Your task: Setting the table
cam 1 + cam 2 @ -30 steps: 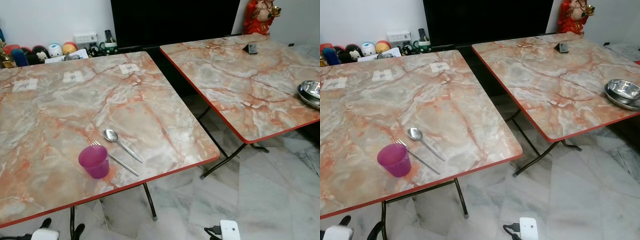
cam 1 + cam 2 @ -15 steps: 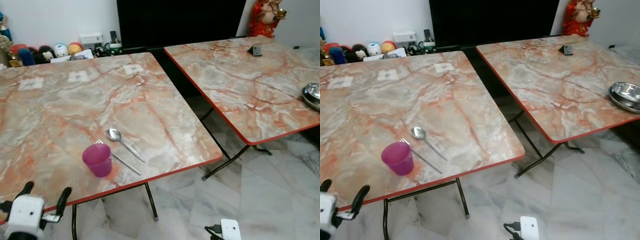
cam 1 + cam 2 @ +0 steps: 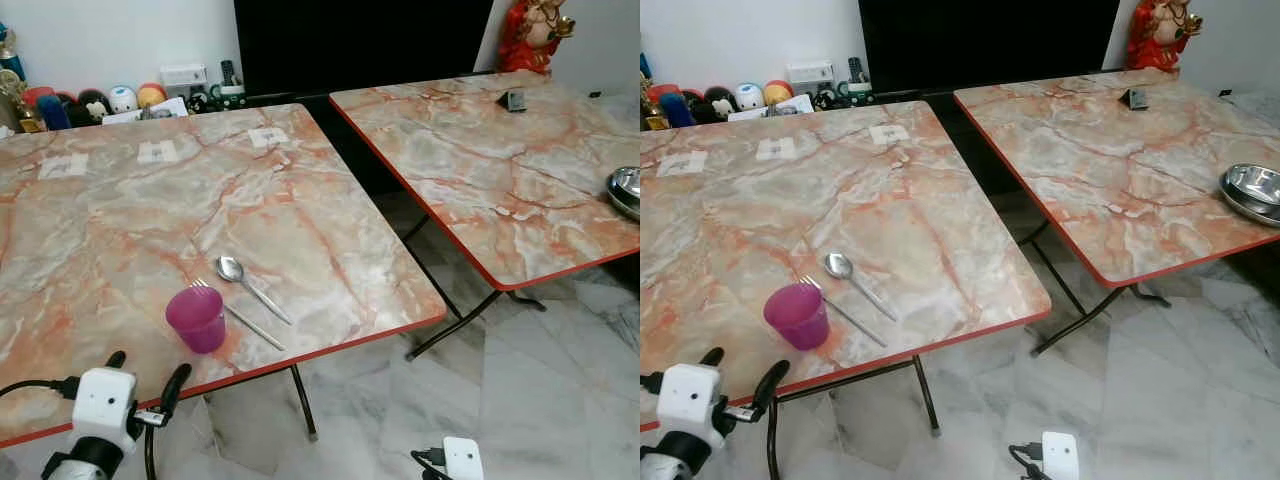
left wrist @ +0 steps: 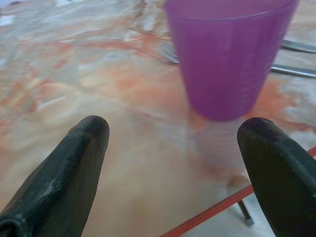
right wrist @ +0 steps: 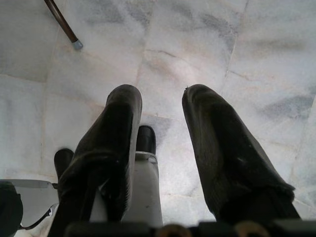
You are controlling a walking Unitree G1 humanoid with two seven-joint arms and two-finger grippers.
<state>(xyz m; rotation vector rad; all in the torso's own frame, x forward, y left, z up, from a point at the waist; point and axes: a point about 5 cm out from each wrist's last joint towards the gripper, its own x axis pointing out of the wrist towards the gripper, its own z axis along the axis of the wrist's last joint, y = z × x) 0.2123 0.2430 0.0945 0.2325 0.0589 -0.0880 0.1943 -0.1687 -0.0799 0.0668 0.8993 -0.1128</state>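
Note:
The purple cup gets wide toward its rim (image 3: 194,306), so my left gripper needs to pick it up next by its narrower lower body (image 3: 204,336).
A purple plastic cup (image 3: 197,318) stands upright near the front edge of the left marble table (image 3: 120,230). Just right of it lie a fork (image 3: 238,320) and a spoon (image 3: 250,288), side by side. My left gripper (image 3: 145,372) is open at the table's front edge, a short way in front of the cup. In the left wrist view the cup (image 4: 229,54) stands beyond the wide-spread fingers (image 4: 79,158), untouched. A steel bowl (image 3: 1252,188) sits near the front edge of the right table (image 3: 480,160). My right gripper (image 5: 162,94) hangs over the floor, fingers slightly apart and holding nothing.
A gap with folding table legs (image 3: 445,325) separates the two tables. Toys and small items (image 3: 110,100) line the back wall beside a dark screen (image 3: 360,40). A red figurine (image 3: 535,35) and a small dark object (image 3: 512,99) sit at the right table's far end. Marble floor (image 3: 540,400) lies front right.
My left gripper has risen and moved forward over the table's front edge, closer to the purple cup. The cup, fork and spoon have not moved.

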